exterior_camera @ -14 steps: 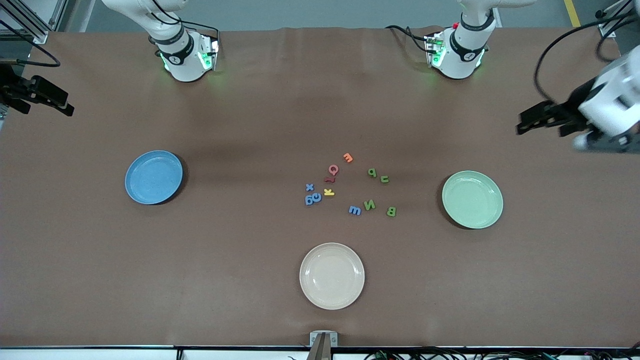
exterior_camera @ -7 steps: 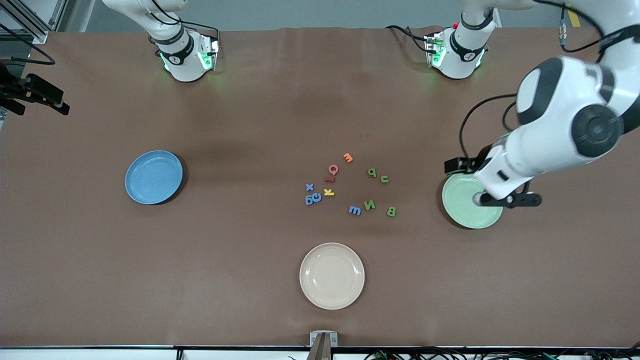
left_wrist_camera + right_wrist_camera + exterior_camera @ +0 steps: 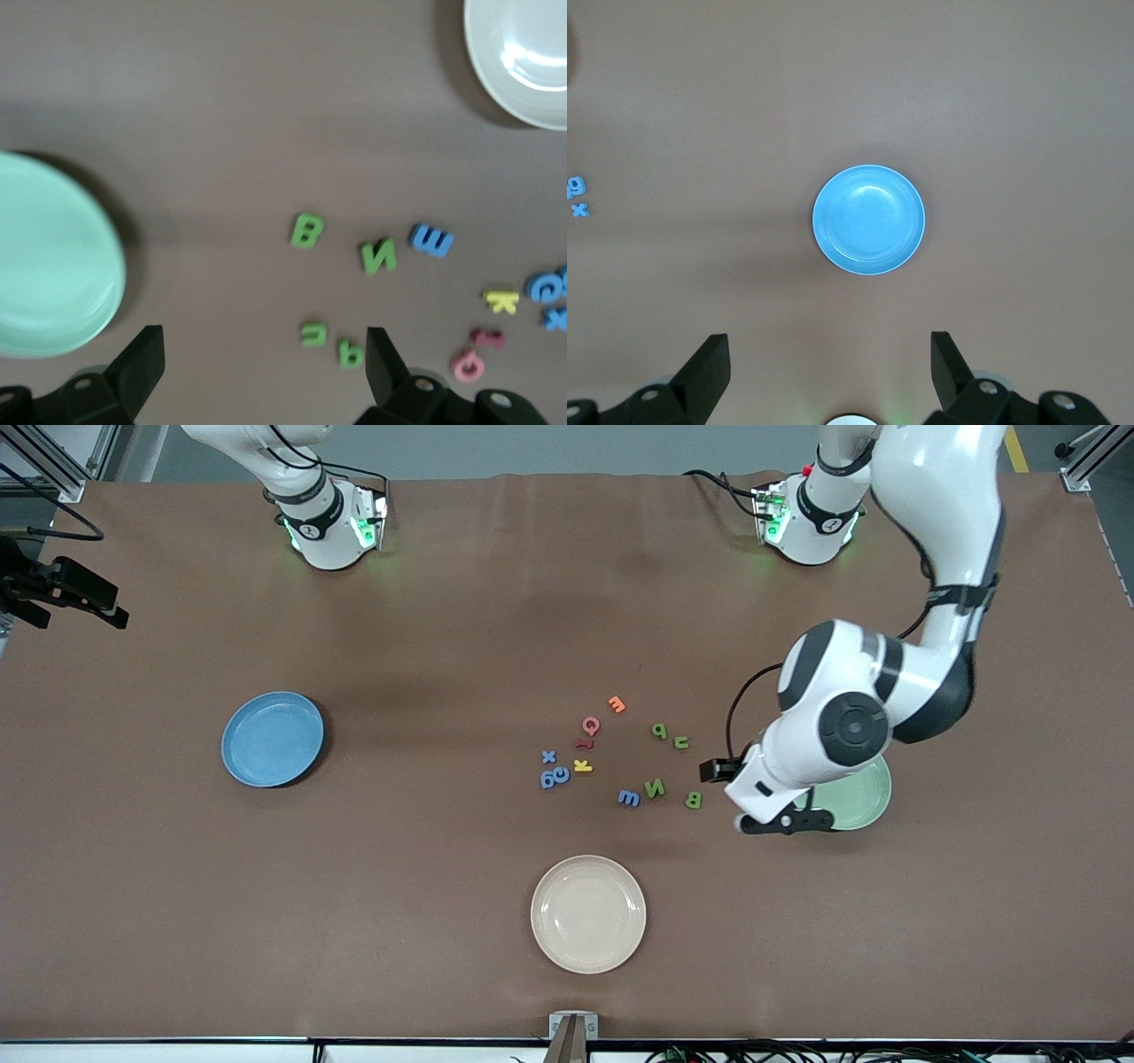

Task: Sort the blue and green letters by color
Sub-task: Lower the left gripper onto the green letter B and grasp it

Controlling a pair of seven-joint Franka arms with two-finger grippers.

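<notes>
My left gripper grabs the green B by its straight spine and rounded bumps next, to sort it onto the green plate (image 3: 864,802) (image 3: 53,257).
The letters lie in a loose cluster mid-table. The green ones are p (image 3: 659,731), u (image 3: 681,742), N (image 3: 656,787) and B (image 3: 694,800). The blue ones are x (image 3: 548,756), a touching pair (image 3: 555,779) and one more (image 3: 628,797) beside the N. My left gripper (image 3: 783,822) hangs open and empty over the table between the green B (image 3: 306,230) and the green plate (image 3: 864,802). My right gripper (image 3: 75,598) waits open and empty, high over the right arm's end of the table. The blue plate (image 3: 869,220) lies below it.
An orange letter (image 3: 617,705), a red Q (image 3: 590,726), a dark red letter (image 3: 584,742) and a yellow K (image 3: 582,765) lie among the cluster. A beige plate (image 3: 588,913) is nearest the front camera. The blue plate (image 3: 272,739) sits toward the right arm's end.
The left arm has swung in from its end of the table, passed over the green plate and come down beside the green B. The right gripper has barely moved.
</notes>
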